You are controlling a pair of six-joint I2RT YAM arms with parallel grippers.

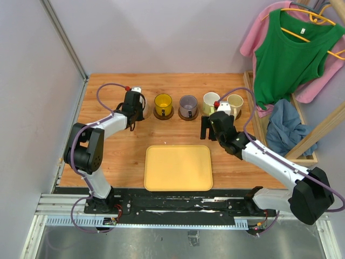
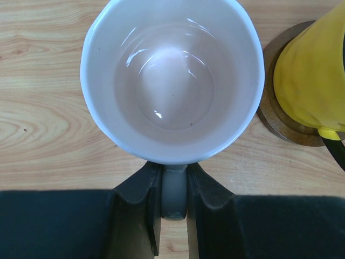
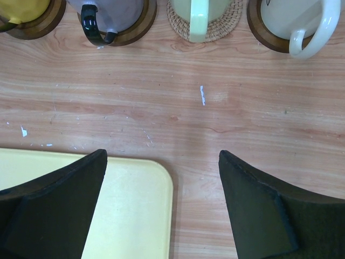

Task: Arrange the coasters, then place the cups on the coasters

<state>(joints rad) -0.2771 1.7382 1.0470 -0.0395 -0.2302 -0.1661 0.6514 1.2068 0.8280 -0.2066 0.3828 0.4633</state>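
The white cup stands upright and would rest beside the yellow cup (image 1: 163,101), so my left gripper can release it.
My left gripper (image 2: 173,181) is shut on the handle of the white cup (image 2: 172,81), which stands upright at the back left; what lies under it is hidden. Beside it the yellow cup (image 1: 163,101) sits on a dark brown coaster (image 2: 280,121). Further right, the grey-purple cup (image 1: 188,103) has a dark coaster (image 3: 137,29) under it, the pale green cup (image 1: 209,101) a tan woven coaster (image 3: 223,26), and the cream cup (image 1: 235,102) a dark coaster (image 3: 263,31). My right gripper (image 3: 161,156) hangs open over bare wood, nothing between its fingers.
A yellow rounded-rectangle tray (image 1: 178,168) lies at the table's near middle, its corner under my right gripper's left finger. A wooden rack (image 1: 302,145) with hanging clothes and a blue cloth stands along the right edge.
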